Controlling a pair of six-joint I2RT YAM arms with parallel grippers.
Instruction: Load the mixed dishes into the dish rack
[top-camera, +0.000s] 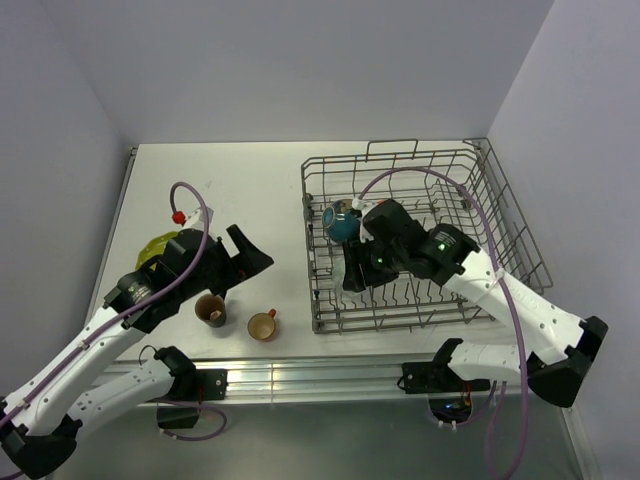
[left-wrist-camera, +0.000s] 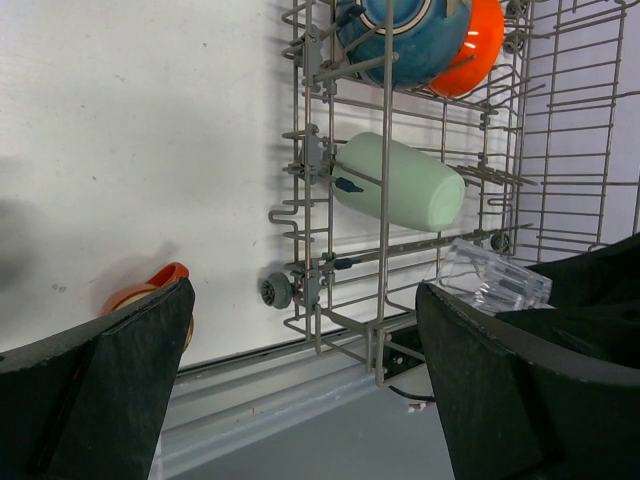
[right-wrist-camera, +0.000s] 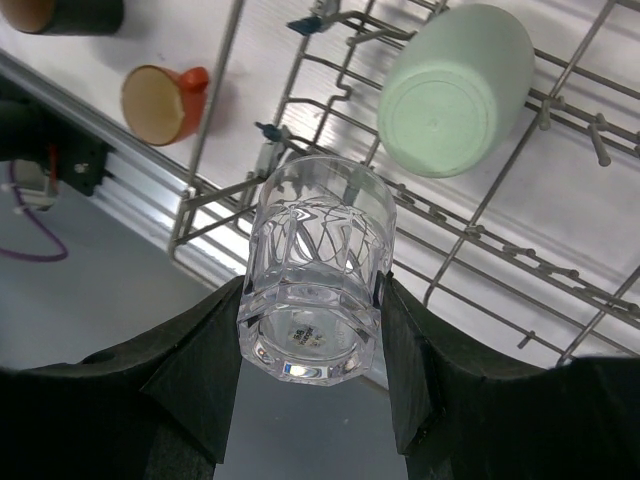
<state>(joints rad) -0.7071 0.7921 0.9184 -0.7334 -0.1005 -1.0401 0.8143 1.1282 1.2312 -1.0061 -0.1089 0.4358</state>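
Observation:
The clear glass hangs high above the wires, so my right gripper should keep holding the clear glass (right-wrist-camera: 318, 270) and lower it about 6 cm into the free spot beside the pale green cup before letting go.
My right gripper (top-camera: 358, 270) (right-wrist-camera: 312, 290) is shut on the clear glass (right-wrist-camera: 318, 270) (left-wrist-camera: 495, 280), holding it tilted over the front left part of the dish rack (top-camera: 415, 322) (right-wrist-camera: 480, 240). In the rack, a pale green cup (right-wrist-camera: 455, 90) (left-wrist-camera: 400, 182) stands upside down. A blue bowl (top-camera: 340, 222) (left-wrist-camera: 395, 35) and an orange-red bowl (left-wrist-camera: 482, 40) stand behind it. My left gripper (top-camera: 245, 262) (left-wrist-camera: 305, 300) hangs open and empty, left of the rack. Below it on the table are a dark brown mug (top-camera: 211, 311) and a small orange cup (top-camera: 263, 325) (right-wrist-camera: 165, 100).
A yellow-green plate (top-camera: 155, 247) lies on the table, mostly hidden under my left arm. The rack's small wheel (left-wrist-camera: 275, 291) sits near the table's front edge, where a metal rail (top-camera: 320, 375) runs. Walls close in at the back and on both sides.

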